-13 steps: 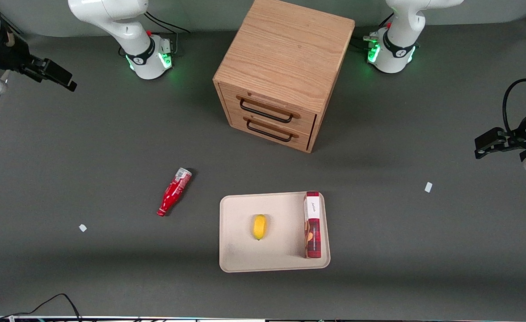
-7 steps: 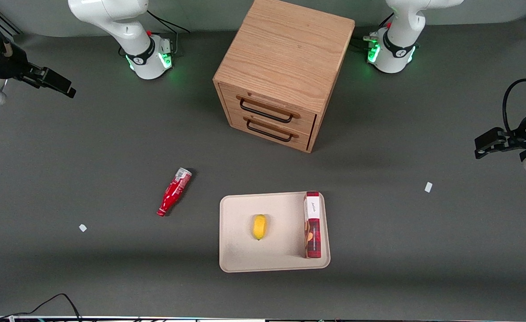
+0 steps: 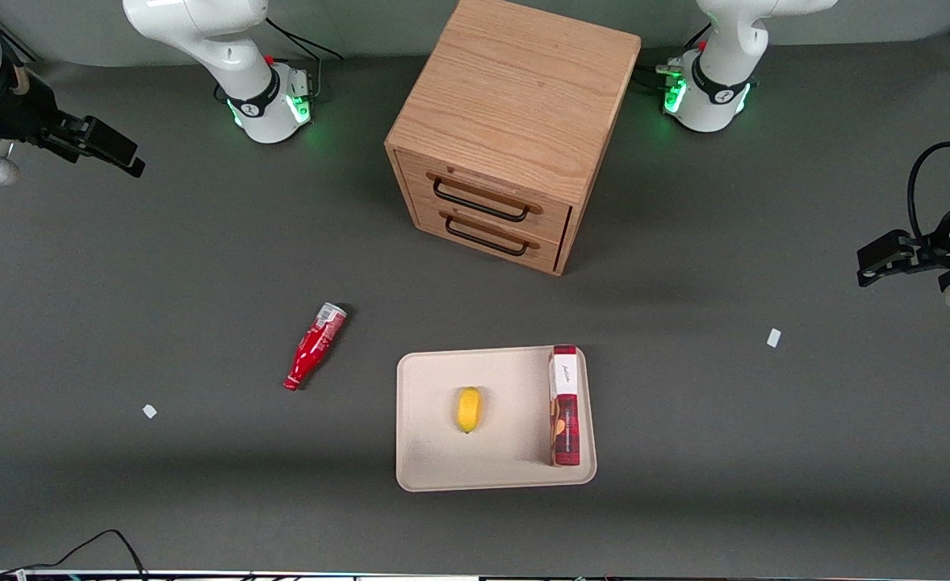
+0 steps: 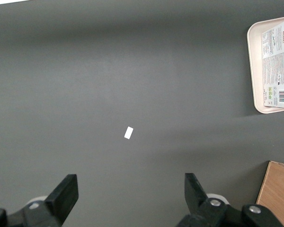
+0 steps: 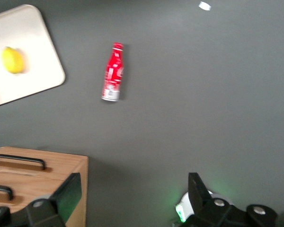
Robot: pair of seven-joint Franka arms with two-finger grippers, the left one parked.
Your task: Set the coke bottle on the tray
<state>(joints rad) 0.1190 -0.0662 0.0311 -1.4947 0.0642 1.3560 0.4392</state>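
Note:
The robot's right gripper will next grab the coke bottle point(image 3: 314, 347) by its lower body near the silver base, and then it will place the bottle on the tray point(image 3: 434, 452).
The coke bottle point(image 3: 314, 347) is small and red with a silver base. It lies on its side on the grey table beside the tray, toward the working arm's end, cap pointing toward the front camera. It also shows in the right wrist view point(image 5: 113, 72). The beige tray point(image 3: 434, 452) lies flat near the table's middle and also shows in the right wrist view point(image 5: 33, 56). My right gripper point(image 3: 131, 161) hangs high over the working arm's end of the table, well away from the bottle. It is open and empty, with its jaws wide apart point(image 5: 132, 189).
On the tray lie a yellow fruit point(image 3: 468, 409) and a red-and-white box point(image 3: 564, 405). A wooden two-drawer cabinet point(image 3: 515, 129) stands farther from the front camera than the tray. Small white scraps point(image 3: 149, 411) point(image 3: 774, 337) lie on the table.
My right gripper has shifted slightly toward the table's middle and a little nearer the front camera. The bottle and the tray have not moved.

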